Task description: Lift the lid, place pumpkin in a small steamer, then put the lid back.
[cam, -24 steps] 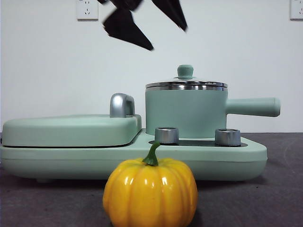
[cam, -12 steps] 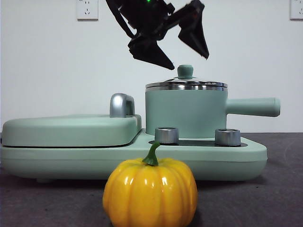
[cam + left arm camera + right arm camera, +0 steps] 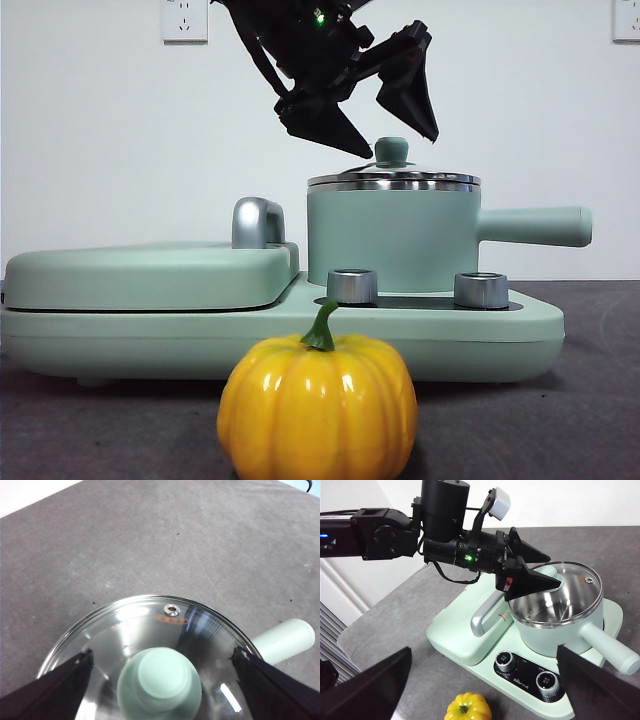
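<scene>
Next, my left gripper needs to grab the lid by its narrow mint-green knob to lift it, since the steel rim spreads wider than my open fingers.
The lid of clear glass with a steel rim sits on the small steamer, a mint-green pot with a long side handle. My left gripper hangs open just above the lid, its jaws on either side of the mint knob without touching it. The left wrist view looks straight down on the lid, with the left gripper wide around the knob. The yellow-orange pumpkin stands on the table in front of the appliance. My right gripper waits open, high above the pumpkin and the small steamer.
The steamer stands on a wide mint-green appliance base with two silver knobs. A flat mint cover with a chrome handle fills its left half. Grey tabletop surrounds it; a white wall with sockets is behind.
The left gripper has come down and to the right from above, and its open jaws now flank the lid's knob. Lid, steamer and pumpkin have not moved.
</scene>
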